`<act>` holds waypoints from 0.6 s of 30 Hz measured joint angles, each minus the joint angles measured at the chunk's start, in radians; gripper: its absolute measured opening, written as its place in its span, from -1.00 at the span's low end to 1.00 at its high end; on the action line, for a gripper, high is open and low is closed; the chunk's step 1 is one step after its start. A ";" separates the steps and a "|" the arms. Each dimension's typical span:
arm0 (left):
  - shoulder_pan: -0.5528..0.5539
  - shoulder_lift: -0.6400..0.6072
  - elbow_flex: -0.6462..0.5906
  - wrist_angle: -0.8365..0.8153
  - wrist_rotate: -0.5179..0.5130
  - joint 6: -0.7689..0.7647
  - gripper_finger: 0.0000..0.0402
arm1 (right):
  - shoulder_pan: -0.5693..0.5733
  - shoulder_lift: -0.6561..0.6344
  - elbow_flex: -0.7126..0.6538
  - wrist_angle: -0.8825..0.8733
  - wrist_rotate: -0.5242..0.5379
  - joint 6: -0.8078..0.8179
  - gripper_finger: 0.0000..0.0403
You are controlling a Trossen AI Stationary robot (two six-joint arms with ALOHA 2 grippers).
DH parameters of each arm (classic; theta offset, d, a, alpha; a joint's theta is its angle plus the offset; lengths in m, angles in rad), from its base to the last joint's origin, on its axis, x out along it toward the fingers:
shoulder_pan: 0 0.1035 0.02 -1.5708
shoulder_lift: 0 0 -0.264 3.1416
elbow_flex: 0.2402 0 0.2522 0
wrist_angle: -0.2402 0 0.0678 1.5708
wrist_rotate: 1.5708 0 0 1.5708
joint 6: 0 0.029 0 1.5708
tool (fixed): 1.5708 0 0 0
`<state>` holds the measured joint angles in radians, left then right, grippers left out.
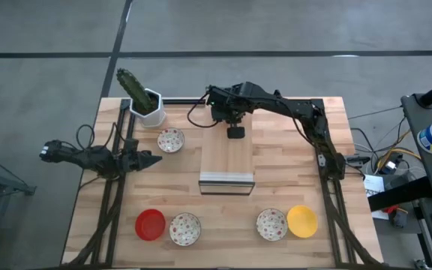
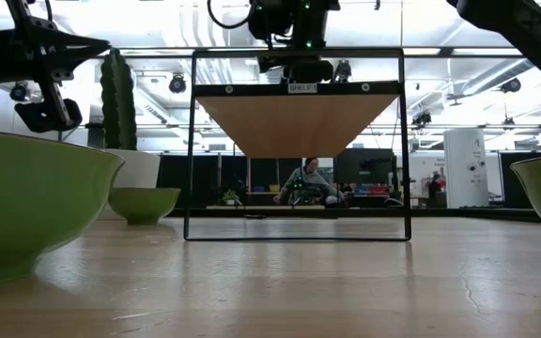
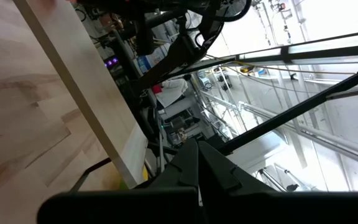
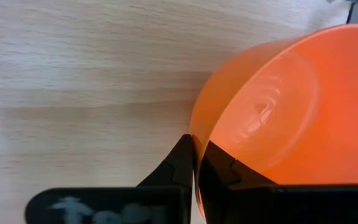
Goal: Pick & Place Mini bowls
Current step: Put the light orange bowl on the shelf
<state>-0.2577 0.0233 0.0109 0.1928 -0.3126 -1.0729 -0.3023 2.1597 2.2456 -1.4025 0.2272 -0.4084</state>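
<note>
The orange bowl's lower side meets its shadow on the wooden shelf top, so the bowl is ready for release from my right gripper now.
My right gripper (image 4: 196,144) is shut on an orange mini bowl (image 4: 278,112) above the far end of the wooden shelf top (image 1: 227,154). In the high view the gripper (image 1: 235,133) and its arm hide that bowl. On the table stand a patterned white bowl (image 1: 171,139) at the far left, a red bowl (image 1: 150,224) and a patterned one (image 1: 184,229) near left, and a patterned bowl (image 1: 272,223) and a yellow one (image 1: 302,221) near right. My left gripper (image 1: 154,158) waits shut at the table's left side, holding nothing. My right gripper pinches the orange bowl's rim (image 4: 199,138), with one finger inside the bowl and one outside its wall. The fingers come from above, pointing steeply down. The bowl sits tilted in the hold over the shelf's wooden top; whether it touches the wood I cannot tell.
A white pot with a green cactus (image 1: 147,101) stands at the table's far left corner. The shelf's black metal frame (image 2: 192,141) rises mid-table, its board raised above the tabletop. Bare wood lies between the shelf and the near row of bowls.
</note>
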 joint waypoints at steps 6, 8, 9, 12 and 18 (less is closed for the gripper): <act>0.000 0.000 0.000 0.000 0.000 0.005 -1.00 | 0.000 0.001 -0.004 0.029 0.000 -0.025 -0.96; 0.000 0.000 0.000 0.000 0.000 0.005 -1.00 | 0.000 0.002 -0.005 0.033 0.000 -0.025 -0.96; 0.000 0.000 0.000 0.000 0.000 0.004 -1.00 | 0.000 0.002 -0.005 0.032 0.000 -0.026 -0.96; 0.000 0.000 0.000 0.000 0.000 0.004 -1.00 | 0.000 0.002 -0.005 0.032 0.000 -0.030 -0.96; 0.000 0.000 0.000 0.000 -0.001 0.005 -1.00 | 0.000 0.002 -0.005 0.019 -0.037 -0.029 -0.96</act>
<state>-0.2577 0.0234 0.0109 0.1928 -0.3139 -1.0676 -0.3019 2.1612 2.2402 -1.3830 0.1899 -0.4375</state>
